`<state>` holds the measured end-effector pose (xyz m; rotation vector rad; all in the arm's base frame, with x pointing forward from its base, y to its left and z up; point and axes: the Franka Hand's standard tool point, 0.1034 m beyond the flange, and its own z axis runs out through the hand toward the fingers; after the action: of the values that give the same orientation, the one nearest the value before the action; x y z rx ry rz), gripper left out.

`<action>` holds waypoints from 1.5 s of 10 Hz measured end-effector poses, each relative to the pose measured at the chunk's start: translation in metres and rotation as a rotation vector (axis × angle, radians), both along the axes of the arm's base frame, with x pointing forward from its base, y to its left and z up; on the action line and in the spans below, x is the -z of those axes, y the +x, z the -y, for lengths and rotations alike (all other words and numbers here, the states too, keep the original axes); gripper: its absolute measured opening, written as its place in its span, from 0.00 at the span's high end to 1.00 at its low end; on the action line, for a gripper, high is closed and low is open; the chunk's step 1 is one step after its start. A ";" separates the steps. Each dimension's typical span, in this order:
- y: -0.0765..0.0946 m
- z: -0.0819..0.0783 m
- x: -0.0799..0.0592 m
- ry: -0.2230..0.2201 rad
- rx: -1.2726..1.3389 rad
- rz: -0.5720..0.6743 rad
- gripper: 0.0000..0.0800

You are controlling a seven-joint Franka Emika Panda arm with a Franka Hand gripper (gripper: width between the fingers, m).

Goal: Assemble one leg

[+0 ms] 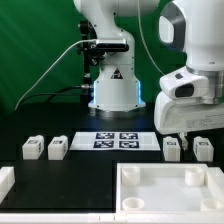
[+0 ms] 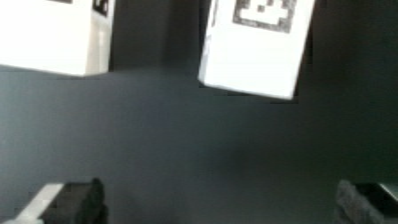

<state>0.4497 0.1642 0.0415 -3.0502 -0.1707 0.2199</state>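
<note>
The white square panel needs a leg fitted into it. My gripper should next pick up a leg by its tagged body (image 1: 203, 150).
Four small white legs with tags stand on the black table: two at the exterior view's left (image 1: 32, 148) (image 1: 57, 149) and two at its right (image 1: 172, 148) (image 1: 203, 148). My gripper (image 1: 185, 128) hovers low just behind the right pair. In the wrist view, two legs (image 2: 50, 35) (image 2: 258, 45) lie ahead of the gripper (image 2: 222, 205). Its two dark fingertips (image 2: 71, 205) stand wide apart with only bare table between them. The gripper is open and empty.
The large white square panel with raised rims (image 1: 170, 170) lies at the front right. The marker board (image 1: 118, 140) lies mid-table before the arm's base. A white piece (image 1: 5, 180) sits at the front left edge.
</note>
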 end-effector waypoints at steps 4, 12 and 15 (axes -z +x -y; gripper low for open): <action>-0.036 -0.013 0.003 -0.092 0.107 -0.427 0.19; -0.065 -0.020 0.032 -0.110 0.098 -0.753 0.19; -0.067 -0.021 0.034 -0.110 0.094 -0.757 0.31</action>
<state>0.3824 0.1851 0.0076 -2.8163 0.0384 1.3604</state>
